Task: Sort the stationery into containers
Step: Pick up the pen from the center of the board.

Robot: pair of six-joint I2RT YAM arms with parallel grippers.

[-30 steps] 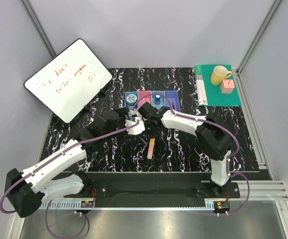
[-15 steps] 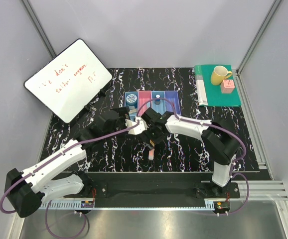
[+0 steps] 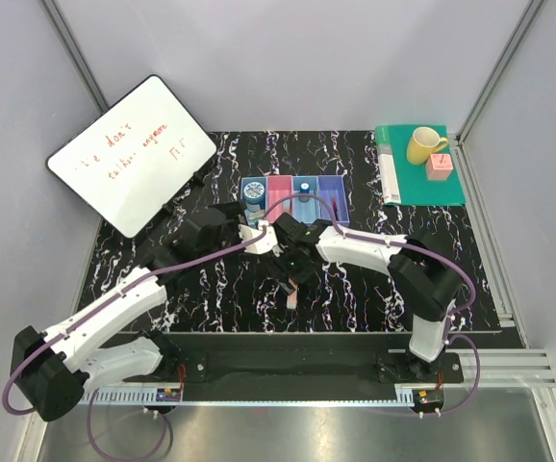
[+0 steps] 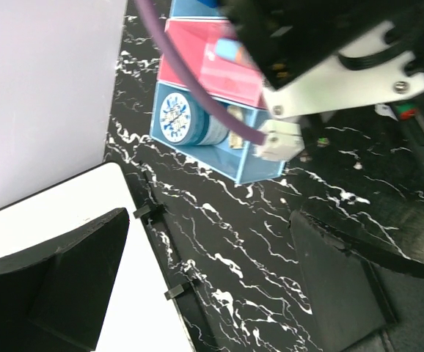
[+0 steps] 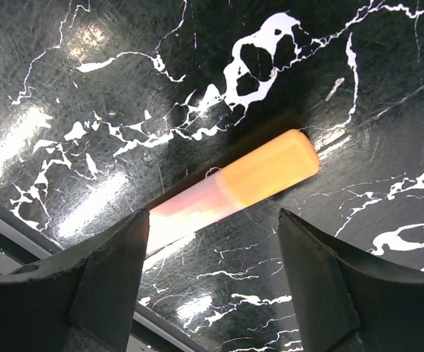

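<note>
My right gripper's fingers are short of the orange-yellow bar (image 3: 290,296), so the bar would stay lying there if I lifted my right gripper now.
An orange-yellow bar (image 5: 250,182) with a pale pink end lies on the black marbled table (image 5: 124,88). My right gripper (image 5: 212,257) hangs low over it, open, its fingers (image 5: 102,286) straddling the table just short of the bar, touching nothing. From above, the bar (image 3: 290,296) pokes out below that gripper (image 3: 292,273). The containers (image 3: 293,192) stand in a row behind; a blue round bottle (image 4: 177,119) sits in the left light-blue bin (image 4: 245,165), and a small blue-capped item (image 3: 303,188) in the third. My left gripper (image 4: 212,271) is open and empty, left of the bins.
A whiteboard (image 3: 132,154) leans at the back left, its edge (image 4: 72,220) close under my left gripper. A green book (image 3: 422,173) with a yellow mug (image 3: 422,144) and a pink cube (image 3: 440,166) lies at the back right. The right arm (image 4: 329,51) crosses in front of the bins.
My right gripper has moved from beside the bins toward the near edge and down over the orange-yellow bar, its jaws narrowing slightly. The left gripper has shifted a little to the left.
</note>
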